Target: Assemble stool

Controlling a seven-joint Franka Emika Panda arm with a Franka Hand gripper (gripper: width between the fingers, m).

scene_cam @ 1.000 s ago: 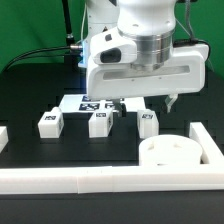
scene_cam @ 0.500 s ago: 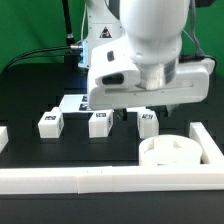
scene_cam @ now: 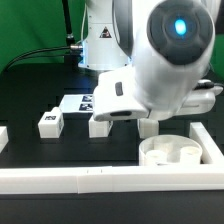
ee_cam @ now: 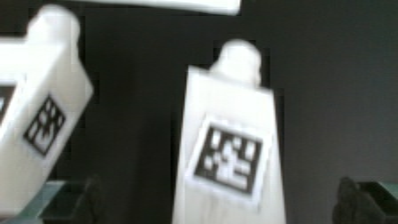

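One end of the leg narrows to a round peg, so the robot's gripper will next grab the leg by its flat-sided body below the tag [ee_cam: 228, 203].
Three white blocky legs with square tags stand in a row on the black table. In the exterior view I see the left leg [scene_cam: 48, 122], the middle leg [scene_cam: 99, 127] and a small part of the right leg [scene_cam: 148, 127] under my hand. The round white seat [scene_cam: 170, 152] lies at the front right. In the wrist view my gripper [ee_cam: 214, 205] is open, with its dark fingertips [ee_cam: 54, 205] on either side of one tagged leg [ee_cam: 228, 135] and apart from it. A second leg [ee_cam: 39, 100] stands beside it. My fingers are hidden in the exterior view.
The marker board [scene_cam: 78, 103] lies behind the legs. A long white border rail [scene_cam: 70, 180] runs along the front and another [scene_cam: 205, 138] stands by the seat at the exterior view's right. Black cables lie at the back left.
My arm has come down and toward the camera over the right leg. It now hides the upper part of that leg and fills much more of the exterior view. The legs and seat have not moved.
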